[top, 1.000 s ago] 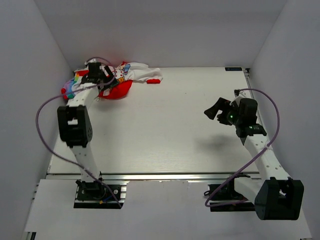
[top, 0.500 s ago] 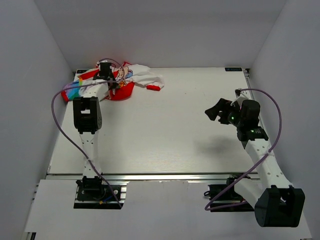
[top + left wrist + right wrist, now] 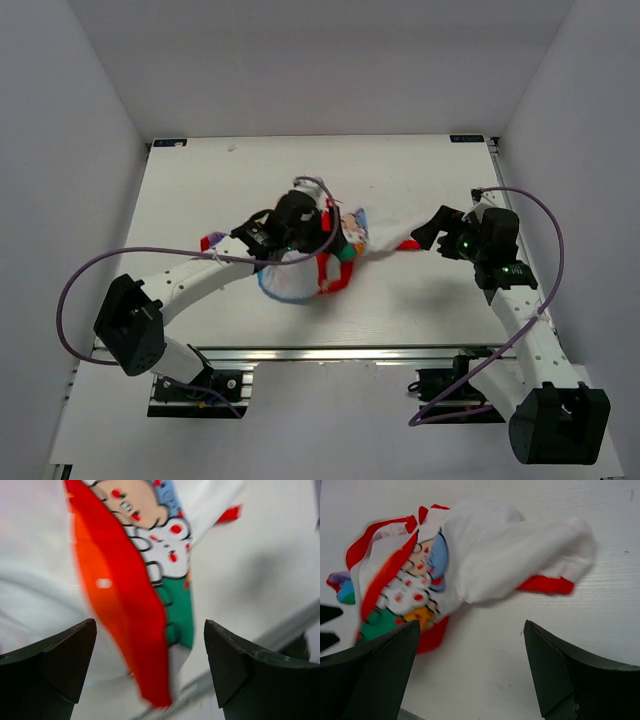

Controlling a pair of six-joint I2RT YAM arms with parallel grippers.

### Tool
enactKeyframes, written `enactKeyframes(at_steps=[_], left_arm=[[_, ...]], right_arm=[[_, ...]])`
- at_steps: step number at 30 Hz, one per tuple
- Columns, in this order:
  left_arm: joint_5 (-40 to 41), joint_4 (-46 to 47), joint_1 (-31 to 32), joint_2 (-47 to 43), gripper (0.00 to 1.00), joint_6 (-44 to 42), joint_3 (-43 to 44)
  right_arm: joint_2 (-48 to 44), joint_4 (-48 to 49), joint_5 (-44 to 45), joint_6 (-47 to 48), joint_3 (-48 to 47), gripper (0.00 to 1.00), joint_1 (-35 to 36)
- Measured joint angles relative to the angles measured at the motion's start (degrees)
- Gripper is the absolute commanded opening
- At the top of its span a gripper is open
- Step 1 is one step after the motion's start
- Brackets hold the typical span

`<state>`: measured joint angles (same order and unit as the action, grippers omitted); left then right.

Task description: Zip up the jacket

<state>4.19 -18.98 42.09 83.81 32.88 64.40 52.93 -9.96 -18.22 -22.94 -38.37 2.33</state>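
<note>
My right gripper next needs to grab the jacket's red edge [image 3: 326, 217] beside the cartoon print [image 3: 354, 229]. That will spread the jacket so it can be zipped up.
The jacket [image 3: 297, 272] lies bunched in the middle of the table, white with red trim and cartoon print. One white sleeve with a red cuff [image 3: 408, 243] stretches right. My left gripper [image 3: 322, 236] is above the jacket with its jaws wide apart. In the left wrist view, the jacket's red edge and printed fabric [image 3: 131, 580] show blurred between the open fingers [image 3: 150, 662]. My right gripper [image 3: 428, 228] is open and empty, just right of the cuff. In the right wrist view [image 3: 470, 665] the jacket [image 3: 485, 560] lies ahead of the jaws. The zipper is not discernible.
The white table [image 3: 200, 190] is boxed in by white walls on the left, back and right. A metal rail [image 3: 300, 352] runs along the near edge. Purple cables loop from both arms.
The left arm has swung from the far left corner to the table's middle and the jacket has come with it, now lying spread toward the right gripper. The right arm has barely moved.
</note>
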Motion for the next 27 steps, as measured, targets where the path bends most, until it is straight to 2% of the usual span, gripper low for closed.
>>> enactKeyframes(at_steps=[3, 5, 8, 12, 16, 22, 27], left_arm=[[-0.3, -7.0, 5.6, -0.3, 0.98, 0.5, -0.1], [1.1, -11.6, 5.8, -0.5, 0.98, 0.6, -0.1], [7.3, -16.4, 4.8, -1.3, 0.98, 0.6, 0.3], [16.7, -20.6, 3.9, 0.9, 0.98, -0.8, 7.1], [18.9, -16.6, 1.7, 8.0, 0.98, -6.6, 18.1], [17.4, -14.8, -1.1, 24.9, 0.98, -16.9, 32.0], [15.8, -17.5, -3.0, 34.6, 0.98, -18.3, 36.1]], right_arm=[[0.2, -3.2, 2.6, -0.2, 0.0, 0.89, 0.0], [0.5, -5.0, 4.0, -0.2, 0.0, 0.89, 0.0], [1.4, -7.1, 5.7, -0.4, 0.0, 0.89, 0.1], [4.1, -9.2, 8.2, -0.4, -0.5, 0.89, 1.0], [8.8, -11.2, 12.2, -0.3, -3.1, 0.89, 3.4], [16.4, -13.0, 18.9, 0.1, -10.3, 0.89, 8.1], [26.6, -13.6, 26.3, -1.0, -19.9, 0.89, 18.6]])
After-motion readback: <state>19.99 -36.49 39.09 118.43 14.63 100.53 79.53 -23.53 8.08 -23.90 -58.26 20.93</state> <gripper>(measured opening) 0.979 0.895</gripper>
